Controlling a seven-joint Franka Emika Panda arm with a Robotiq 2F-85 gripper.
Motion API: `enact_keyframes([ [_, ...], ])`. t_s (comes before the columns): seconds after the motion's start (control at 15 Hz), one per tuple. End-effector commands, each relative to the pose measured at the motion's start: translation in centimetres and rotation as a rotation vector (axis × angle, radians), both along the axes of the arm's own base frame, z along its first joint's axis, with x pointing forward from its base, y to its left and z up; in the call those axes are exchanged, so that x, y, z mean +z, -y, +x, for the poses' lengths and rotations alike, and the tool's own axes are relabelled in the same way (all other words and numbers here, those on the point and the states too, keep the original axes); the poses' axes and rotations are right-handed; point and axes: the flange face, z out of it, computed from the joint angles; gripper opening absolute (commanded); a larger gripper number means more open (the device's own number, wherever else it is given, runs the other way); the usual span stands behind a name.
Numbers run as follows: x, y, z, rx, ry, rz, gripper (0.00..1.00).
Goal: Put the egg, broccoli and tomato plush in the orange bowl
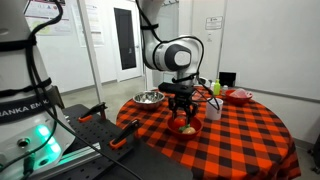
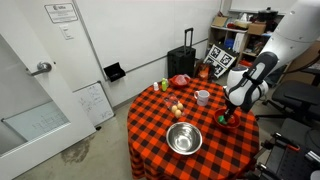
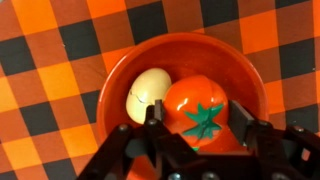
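The tomato plush hangs low inside the orange bowl's rim and would land in the bowl, so it is now time for my gripper to release it.
In the wrist view I see the orange bowl [image 3: 250, 70] with the cream-white egg [image 3: 148, 92] on the left and the red tomato plush [image 3: 195, 100] with its green star top on the right. My gripper [image 3: 200, 128] is right over the bowl, and its two black fingers touch the tomato plush on both sides. In both exterior views the gripper [image 1: 181, 108] [image 2: 226, 112] hangs low over the bowl [image 1: 186, 128] on the checkered table. I can make out the green broccoli in the bowl in both exterior views.
A steel bowl [image 1: 148, 98] [image 2: 183, 138] stands on the red-black checkered table [image 1: 240, 135]. A white cup [image 2: 203, 97], a pinkish-red dish [image 1: 238, 96] [image 2: 180, 79] and a green bottle [image 2: 165, 85] stand farther off. Small yellowish items [image 2: 176, 108] lie mid-table.
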Motion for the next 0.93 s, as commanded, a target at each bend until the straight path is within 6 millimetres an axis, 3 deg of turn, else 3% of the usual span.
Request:
enact_keyframes([
  [0.0,-0.46,0.07,0.36,-0.031,0.011,-0.017,0.38],
  [0.2,-0.58,0.18,0.45,-0.049,0.013,-0.027,0.38],
  [0.33,-0.68,0.24,0.46,-0.058,0.011,-0.031,0.88],
  [0.53,-0.82,0.31,0.55,-0.068,0.010,-0.035,1.00],
  [0.87,-0.62,0.14,0.49,-0.077,0.015,-0.043,1.00],
])
